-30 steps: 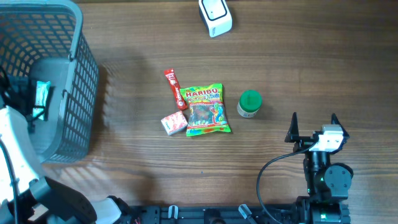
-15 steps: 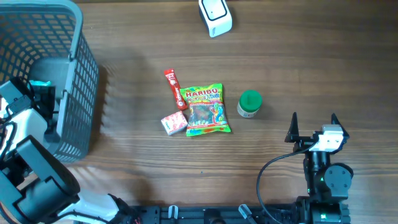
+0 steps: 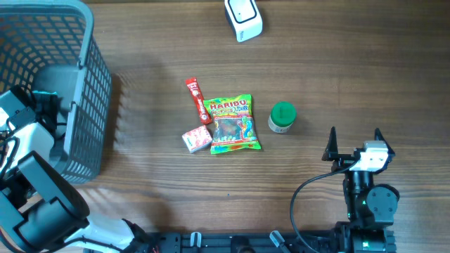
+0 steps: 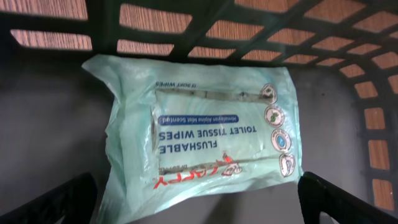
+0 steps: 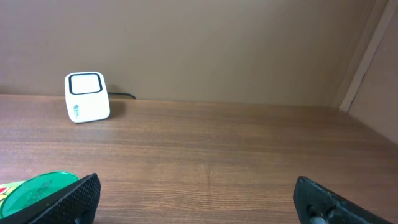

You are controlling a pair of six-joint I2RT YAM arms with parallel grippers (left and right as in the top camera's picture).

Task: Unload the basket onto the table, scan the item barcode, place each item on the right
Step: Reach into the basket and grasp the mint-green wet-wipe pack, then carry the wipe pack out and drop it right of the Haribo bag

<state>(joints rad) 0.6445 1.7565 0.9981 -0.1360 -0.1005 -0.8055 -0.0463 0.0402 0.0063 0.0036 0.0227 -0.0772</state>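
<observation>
The wipes pack has its barcode to be scanned, so my left gripper will hold the pack at its near edge (image 4: pixel 206 188), which leaves its broad sides mostly uncovered.
A pale green pack of toilet tissue wipes (image 4: pixel 205 130) lies flat on the floor of the grey basket (image 3: pixel 88 91). My left gripper (image 4: pixel 199 208) hovers over its near edge, open, fingers wide on either side and touching nothing. The white barcode scanner (image 3: pixel 243 18) stands at the table's far edge, also seen as the scanner (image 5: pixel 87 97) in the right wrist view. My right gripper (image 3: pixel 354 143) rests open and empty near the front right. On the table's middle lie a Haribo bag (image 3: pixel 233 124), a red stick packet (image 3: pixel 197 101), a small pink packet (image 3: pixel 197 139) and a green-lidded jar (image 3: pixel 283 117).
The basket's lattice wall (image 4: pixel 249 31) rises just beyond the wipes pack and curves round on the right. The green jar lid (image 5: pixel 37 190) sits just left of my right gripper's left finger. A beige wall backs the table.
The left arm sank lower over the basket in the first half second and now covers most of the wipes pack from above. The right arm has not moved.
</observation>
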